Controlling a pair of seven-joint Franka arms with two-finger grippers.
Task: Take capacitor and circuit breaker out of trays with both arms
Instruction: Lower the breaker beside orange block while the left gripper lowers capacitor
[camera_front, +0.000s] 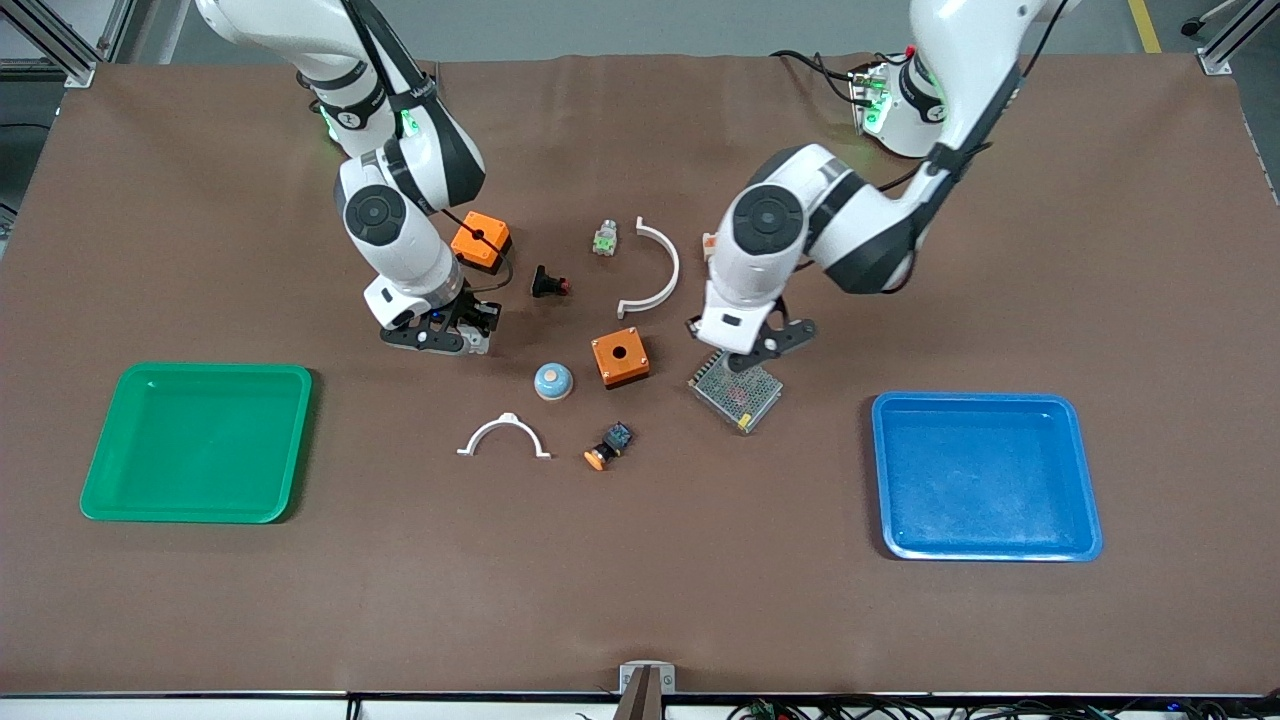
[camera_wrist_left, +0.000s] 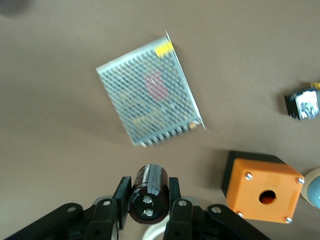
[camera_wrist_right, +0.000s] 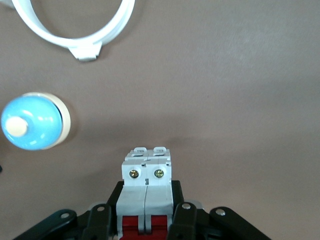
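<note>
My left gripper should first lower the capacitor, which hangs above the table beside the mesh box, by about 11 cm, then let go. The capacitor would fall if I opened now.
My left gripper hangs well above the table beside a metal mesh box. In the left wrist view the left gripper is shut on the capacitor, a black cylinder with silvery terminals. My right gripper is low over the table toward the right arm's end, beside a blue-domed button. In the right wrist view the right gripper is shut on the breaker, a light-grey block with a red lever.
A green tray lies toward the right arm's end, a blue tray toward the left arm's end. Between them lie two orange boxes, two white arcs, a black push-button and small parts.
</note>
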